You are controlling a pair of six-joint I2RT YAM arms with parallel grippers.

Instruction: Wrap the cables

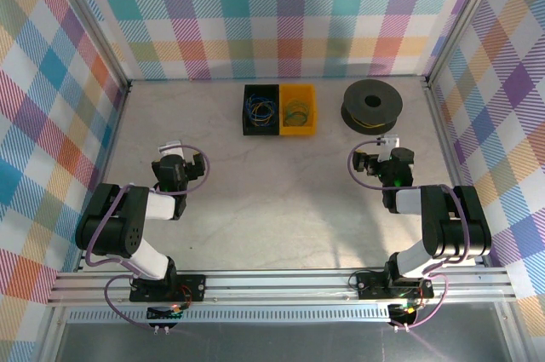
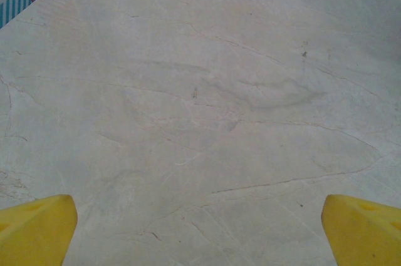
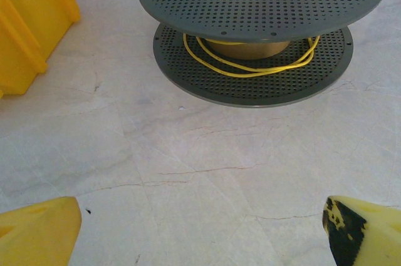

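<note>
The black spool's middle and the cable (image 3: 250,69) should stay free for wrapping, so the robot's right gripper should next grab the spool by its top disc's rim, away from the bins.
Small coils of cable lie in two bins at the back: a blue coil (image 1: 260,108) in the black bin (image 1: 247,89) and a yellow-green coil (image 1: 297,112) in the yellow bin (image 1: 312,98). A thin yellow cable (image 3: 250,69) is looped loosely round the hub of the black spool (image 1: 372,105). My left gripper (image 1: 171,148) stands open over bare table at the left, its yellow fingertips (image 2: 34,225) wide apart with nothing between them. My right gripper (image 1: 381,142) is open too, just in front of the spool (image 3: 263,3), and holds nothing.
The yellow bin's corner (image 3: 31,22) shows left of the spool in the right wrist view. Checked walls close the table at the back and both sides. Lilac arm cords (image 1: 197,166) loop beside each wrist.
</note>
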